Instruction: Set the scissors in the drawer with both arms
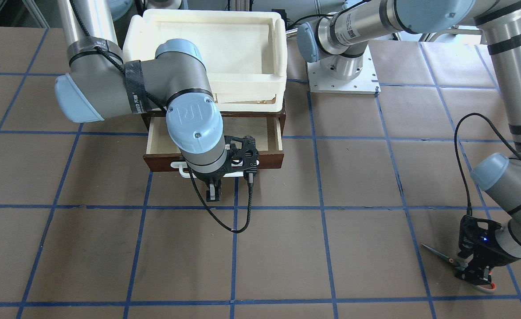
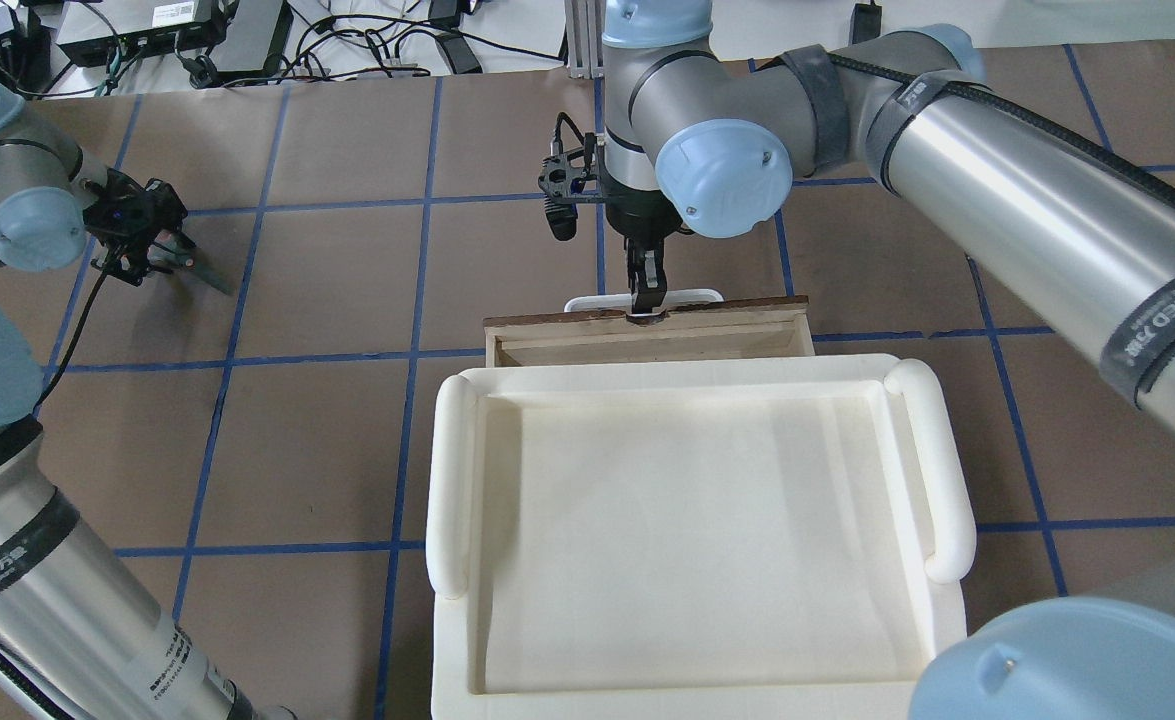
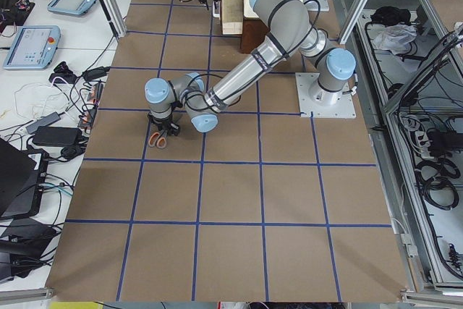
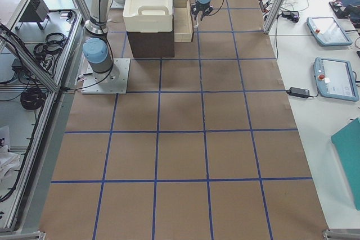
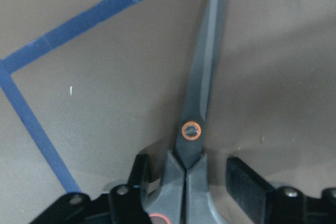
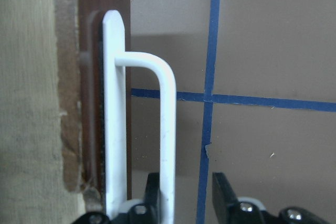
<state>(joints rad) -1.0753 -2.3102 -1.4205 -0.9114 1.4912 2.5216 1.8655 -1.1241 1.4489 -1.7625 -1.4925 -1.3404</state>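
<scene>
My left gripper grabs the gray neck of the scissors' handles next, since the dark blades are pointed.
The scissors [image 1: 442,256] lie flat on the brown table at the robot's far left, and the left wrist view shows their dark blades [image 5: 203,87] pointing away. My left gripper [image 1: 475,277] is down over the handle end. Its fingers [image 5: 245,182] straddle the neck with a gap, so it is open. The dark brown drawer [image 1: 269,158] is pulled partly out, showing its pale inside. My right gripper [image 1: 213,194] is at the white bar handle [image 6: 167,129]. The bar sits between its fingers [image 6: 223,190], with a gap on one side, so it is open.
A cream-white plastic tray [image 2: 452,470] sits on top of the small cabinet [image 4: 149,43] above the drawer. The right arm's elbow [image 1: 189,88] hangs over the drawer's left part. A black cable [image 1: 225,221] loops from my right gripper through the air in front of the drawer.
</scene>
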